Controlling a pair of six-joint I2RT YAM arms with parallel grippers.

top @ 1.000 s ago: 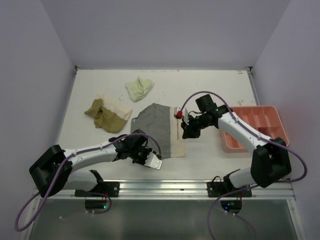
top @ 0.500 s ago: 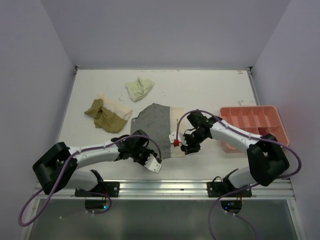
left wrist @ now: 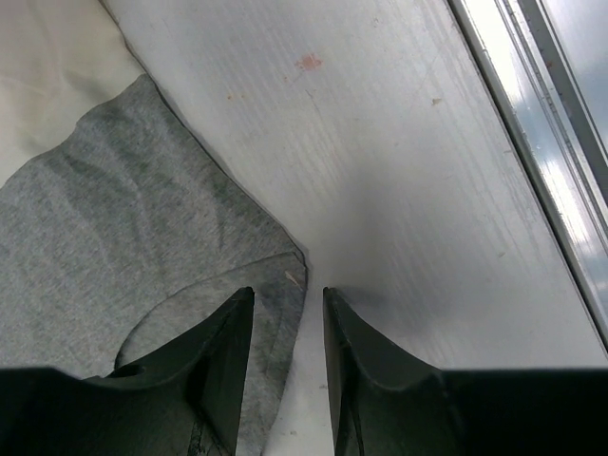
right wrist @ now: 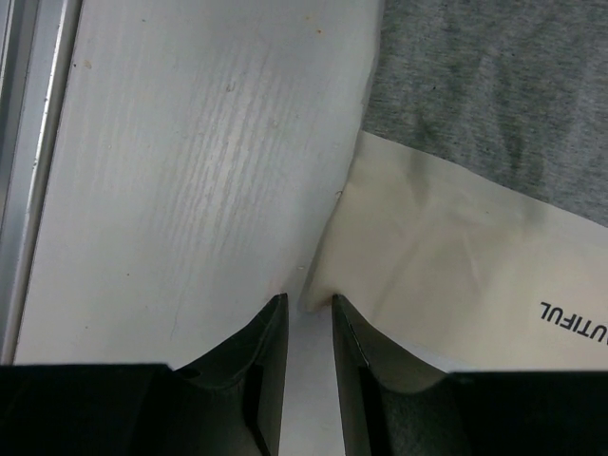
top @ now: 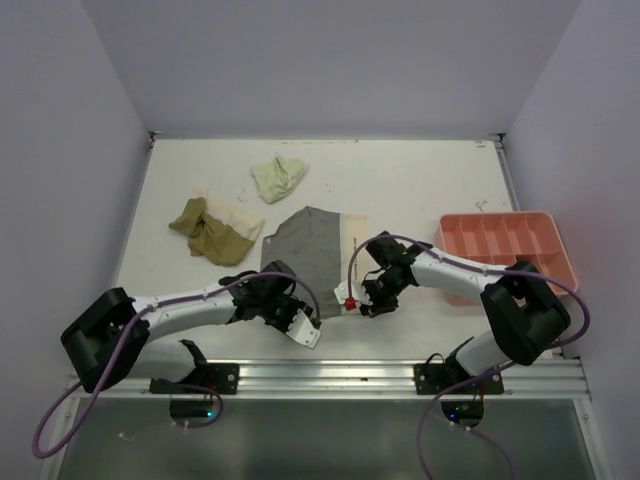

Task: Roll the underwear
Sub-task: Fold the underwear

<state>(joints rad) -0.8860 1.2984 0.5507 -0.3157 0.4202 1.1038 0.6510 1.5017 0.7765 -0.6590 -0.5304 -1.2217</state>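
I need to close my right gripper now, because the tip of the waistband corner (right wrist: 313, 301) is between both fingers. It would hold just that corner.
The grey underwear (top: 312, 255) with a cream waistband (top: 352, 262) lies flat in the middle of the table. My left gripper (top: 301, 322) is low at its near-left corner. In the left wrist view the gripper (left wrist: 285, 296) has its jaws slightly apart, and the grey hem corner (left wrist: 281, 275) lies on the table between the tips. My right gripper (top: 364, 302) is at the near-right corner. In the right wrist view the gripper (right wrist: 309, 302) has a narrow gap, and the cream waistband corner (right wrist: 328, 285) is just at the tips. No dark red garment shows.
An olive-tan garment (top: 210, 238) and a cream one (top: 237, 212) lie crumpled together at the left. A pale yellow-green one (top: 279, 177) lies further back. The salmon-pink tray (top: 545, 232) is at the right, behind the right arm. The metal rail (top: 330, 375) runs along the near edge.
My right gripper has moved from the far end of the waistband down along it to the near-right corner and lowered. The left gripper has stayed at the near-left corner.
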